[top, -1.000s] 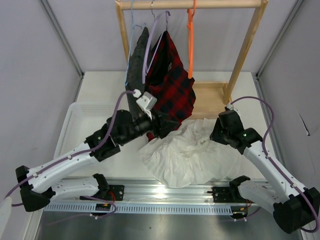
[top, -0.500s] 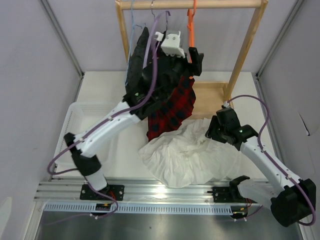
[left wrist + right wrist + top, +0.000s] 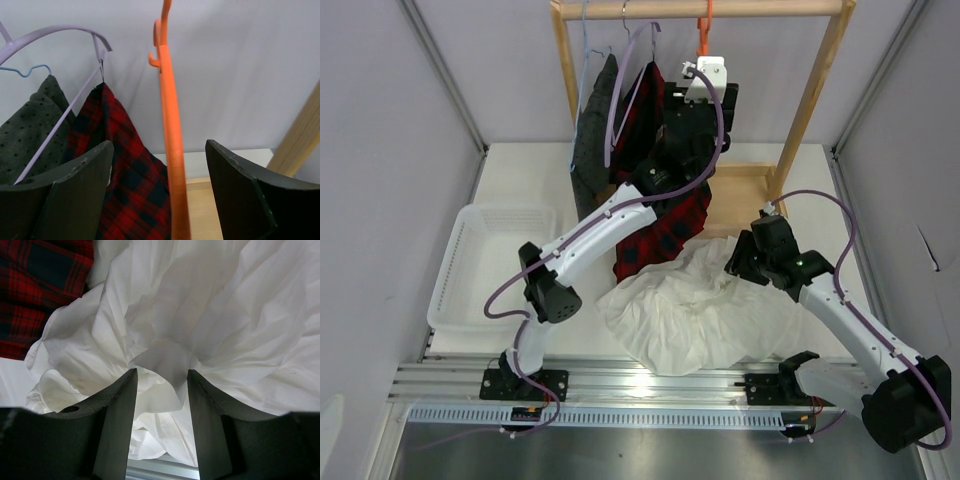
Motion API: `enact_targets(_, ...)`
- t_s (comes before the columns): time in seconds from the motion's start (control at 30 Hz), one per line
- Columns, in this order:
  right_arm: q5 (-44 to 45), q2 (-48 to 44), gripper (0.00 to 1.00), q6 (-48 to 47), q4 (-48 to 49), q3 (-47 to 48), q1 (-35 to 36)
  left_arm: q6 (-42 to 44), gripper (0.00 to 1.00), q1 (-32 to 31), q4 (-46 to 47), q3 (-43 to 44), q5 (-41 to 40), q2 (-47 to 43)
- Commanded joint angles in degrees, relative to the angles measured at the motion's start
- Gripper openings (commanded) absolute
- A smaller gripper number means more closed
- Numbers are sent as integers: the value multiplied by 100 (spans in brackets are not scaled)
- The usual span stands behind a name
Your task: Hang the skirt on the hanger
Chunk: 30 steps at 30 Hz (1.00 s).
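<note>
My left gripper should grab the orange hanger (image 3: pixel 172 125) by its near arm (image 3: pixel 176 181), so I can take the hook off the wooden rail and bring the hanger down to the white skirt.
The white crinkly skirt (image 3: pixel 695 310) lies in a heap on the table in front of the rack. The orange hanger (image 3: pixel 703 35) hangs bare from the rack's top bar. My left gripper (image 3: pixel 708 105) is raised to the rack and open. In the left wrist view the hanger (image 3: pixel 172 125) runs down between the spread fingers of the left gripper (image 3: pixel 159 145) without touching them. My right gripper (image 3: pixel 738 262) is at the skirt's upper right edge. In the right wrist view the right gripper (image 3: pixel 161 372) is open, with a fold of the skirt (image 3: pixel 200 315) between its fingers.
A wooden rack (image 3: pixel 810 100) stands at the back. It carries a lavender hanger (image 3: pixel 630 70) with the red-and-black plaid garment (image 3: pixel 665 215), and a light-blue hanger (image 3: pixel 584 30) with the dark grey garment (image 3: pixel 590 130). A white basket (image 3: pixel 485 260) sits at the left.
My left arm swung up and back to the rack, and its open fingers now straddle the orange hanger. My right gripper shifted slightly left over the skirt.
</note>
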Motion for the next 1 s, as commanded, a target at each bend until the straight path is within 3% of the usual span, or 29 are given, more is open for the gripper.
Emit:
enact_targets(0.0, -98, -2, 50, -31, 210, 11, 18, 268, 78, 130, 258, 309, -311, 23)
enact_targets(0.23, -124, -72, 50, -40, 280, -59, 1, 189, 61, 253, 74, 274, -83, -12)
enact_targets(0.57, -159, -125, 50, -48, 342, -77, -17, 232, 0, 367, 161, 230, 129, -170)
enact_targets(0.97, -212, -134, 49, -48, 386, -86, -26, 787, 0, 411, 979, 247, 462, -381)
